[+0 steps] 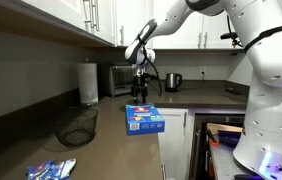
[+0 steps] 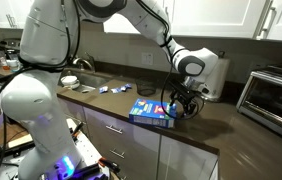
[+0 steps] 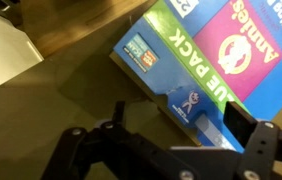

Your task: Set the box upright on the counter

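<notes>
The blue box needs to pivot upright onto its opposite end, so next my gripper should grab it by its end edge beside the green part of the label.
A blue box with a pink and green Annie's label lies flat on the dark counter near its front edge. It shows in both exterior views and fills the upper right of the wrist view. My gripper hangs just above and behind the box, also seen in an exterior view. In the wrist view the gripper is open, and its two black fingers straddle the near end of the box. Whether the fingers touch the box cannot be told.
A black wire basket and several snack packets sit on the counter nearer the camera. A paper towel roll, a toaster oven and a kettle stand at the back. A sink lies further along the counter.
</notes>
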You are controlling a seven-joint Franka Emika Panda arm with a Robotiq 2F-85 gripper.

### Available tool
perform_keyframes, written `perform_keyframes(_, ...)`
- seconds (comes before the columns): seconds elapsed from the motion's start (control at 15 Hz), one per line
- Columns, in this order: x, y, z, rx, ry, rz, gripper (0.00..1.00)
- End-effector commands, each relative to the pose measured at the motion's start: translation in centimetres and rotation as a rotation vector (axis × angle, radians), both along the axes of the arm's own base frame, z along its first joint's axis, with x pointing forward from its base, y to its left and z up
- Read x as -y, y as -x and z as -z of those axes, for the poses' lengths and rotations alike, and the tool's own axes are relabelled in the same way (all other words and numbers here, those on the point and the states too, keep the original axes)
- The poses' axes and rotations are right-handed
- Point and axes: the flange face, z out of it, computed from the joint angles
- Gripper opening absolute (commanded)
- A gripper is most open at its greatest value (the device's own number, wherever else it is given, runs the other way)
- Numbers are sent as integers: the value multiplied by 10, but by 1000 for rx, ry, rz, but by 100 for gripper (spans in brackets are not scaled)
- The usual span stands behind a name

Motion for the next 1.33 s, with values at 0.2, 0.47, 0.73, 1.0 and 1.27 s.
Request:
perform_keyframes(0.2,-6,4,13,-87,-62,7,100)
perform_keyframes(0.47,-12,9,10,-149,-99,15,100)
perform_keyframes(0.73,-20,11,-1,-198,-140,12,100)
perform_keyframes(1.0,-28,13,-3,-254,-194,0,100)
perform_keyframes(1.27,-35,17,-1,-296,-234,-9,67)
